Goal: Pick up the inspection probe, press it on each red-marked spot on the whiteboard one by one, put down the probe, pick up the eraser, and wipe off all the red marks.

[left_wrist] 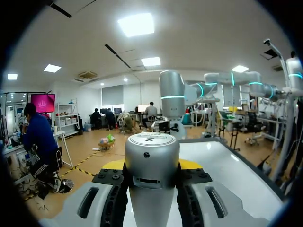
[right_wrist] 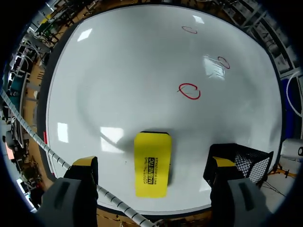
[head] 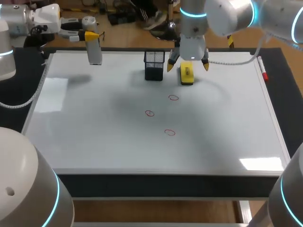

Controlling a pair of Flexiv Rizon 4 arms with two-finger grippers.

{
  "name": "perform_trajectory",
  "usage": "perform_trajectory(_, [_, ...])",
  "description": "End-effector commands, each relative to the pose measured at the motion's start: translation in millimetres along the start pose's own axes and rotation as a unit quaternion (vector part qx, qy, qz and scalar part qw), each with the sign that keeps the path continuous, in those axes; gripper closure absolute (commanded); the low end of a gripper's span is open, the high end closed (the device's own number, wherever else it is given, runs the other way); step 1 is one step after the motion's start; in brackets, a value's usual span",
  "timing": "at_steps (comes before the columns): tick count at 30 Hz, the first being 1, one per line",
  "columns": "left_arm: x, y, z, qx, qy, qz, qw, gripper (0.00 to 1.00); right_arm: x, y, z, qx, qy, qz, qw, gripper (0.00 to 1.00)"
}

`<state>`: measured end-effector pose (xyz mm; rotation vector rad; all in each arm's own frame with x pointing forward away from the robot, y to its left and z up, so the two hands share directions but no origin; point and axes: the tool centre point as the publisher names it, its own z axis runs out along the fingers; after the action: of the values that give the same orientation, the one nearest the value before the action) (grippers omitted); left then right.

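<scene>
The right gripper grabs the yellow eraser by its long sides beside the printed lettering [head: 186,72] next, to wipe the red marks off the whiteboard [head: 94,137].
My left gripper [head: 90,36] is shut on the grey inspection probe [head: 94,49] and holds it upright above the whiteboard's [head: 94,137] far left corner. The left wrist view shows the probe's silver cylinder [left_wrist: 151,158] clamped between the yellow tips of that gripper [left_wrist: 151,165]. Three red marks [head: 173,98] [head: 150,113] [head: 170,132] sit mid-board. The yellow eraser [head: 187,74] lies flat near the far edge. My right gripper [head: 188,65] hangs open just above it. In the right wrist view the eraser [right_wrist: 152,156] lies between the wide-spread fingers of the right gripper [right_wrist: 153,163], untouched.
A black mesh holder [head: 154,65] stands just left of the eraser, close to one right fingertip [right_wrist: 222,163]. A red marker [head: 262,68] lies on the whiteboard's far right edge. A white cable [head: 232,61] trails from the right arm.
</scene>
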<state>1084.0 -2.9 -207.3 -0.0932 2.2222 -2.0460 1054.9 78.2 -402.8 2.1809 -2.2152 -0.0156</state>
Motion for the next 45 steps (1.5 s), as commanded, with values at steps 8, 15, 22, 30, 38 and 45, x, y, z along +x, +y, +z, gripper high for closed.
perform_trajectory(8, [-0.6, -0.5, 0, 0.001, 0.001, 0.000, 1.000, 1.00, 19, -3, 14, -0.001, -0.024, 0.015, 1.000, 0.00])
perform_trajectory(15, [-0.6, -0.5, 0, 0.001, 0.001, 0.000, 1.000, 1.00, 13, -10, 18, 0.000, -0.013, 0.014, 1.000, 0.00])
perform_trajectory(22, [-0.6, -0.5, 0, 0.001, 0.001, 0.000, 1.000, 1.00, 7, -14, 25, -0.003, 0.002, 0.012, 1.000, 0.00])
perform_trajectory(30, [-0.6, -0.5, 0, 0.001, 0.001, 0.000, 1.000, 1.00, 9, -20, 27, -0.007, 0.009, 0.012, 1.000, 0.00])
perform_trajectory(38, [-0.6, -0.5, 0, 0.001, 0.001, 0.000, 1.000, 1.00, 11, -22, 29, -0.010, 0.007, 0.015, 1.000, 0.00])
perform_trajectory(45, [-0.6, -0.5, 0, 0.001, 0.001, 0.000, 1.000, 1.00, 10, -21, 28, -0.009, -0.003, 0.012, 1.000, 0.60])
